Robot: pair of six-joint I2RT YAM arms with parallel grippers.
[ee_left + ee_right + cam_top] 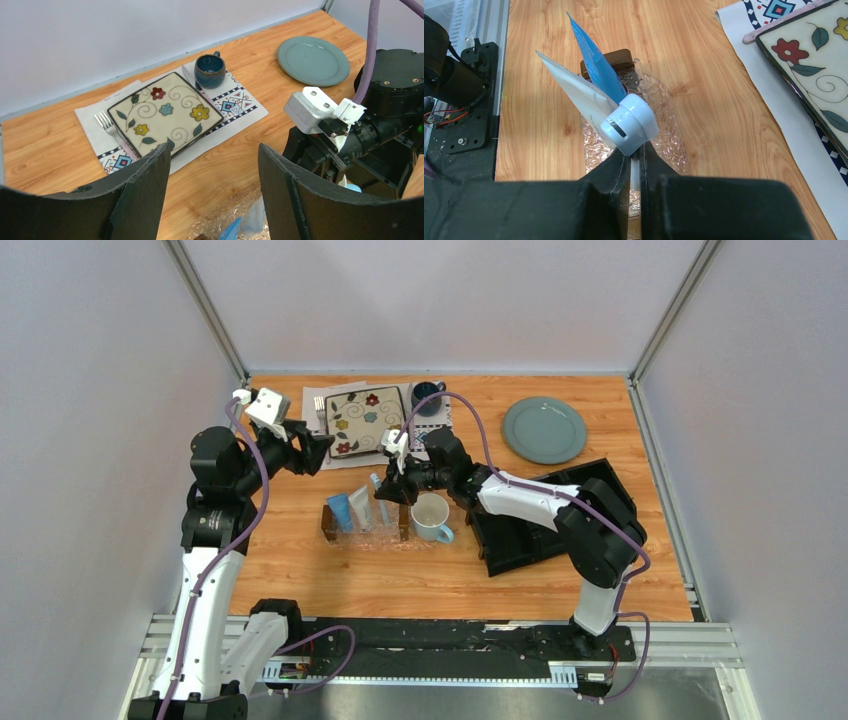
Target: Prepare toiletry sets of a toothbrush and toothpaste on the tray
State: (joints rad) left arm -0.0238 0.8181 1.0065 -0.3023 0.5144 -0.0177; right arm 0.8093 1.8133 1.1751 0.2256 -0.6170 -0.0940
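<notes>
My right gripper opens now, since the toothbrush's stem is over the tray beside the whitish tube. The toothbrush would come to rest in the tray.
The clear textured tray with brown wooden ends lies mid-table. A bright blue tube and a whitish tube lie in it. My right gripper is shut on the slim white toothbrush, holding it over the tray's right part. In the right wrist view my right gripper pinches the toothbrush's white stem below its rounded white end, above the tray; the blue tube and whitish tube lie beyond. My left gripper is open and empty, raised behind the tray.
A white mug with blue handle stands against the tray's right end. A black organizer lies to the right. A floral square plate, fork and dark blue cup sit on a placemat behind. A grey-green round plate is at back right.
</notes>
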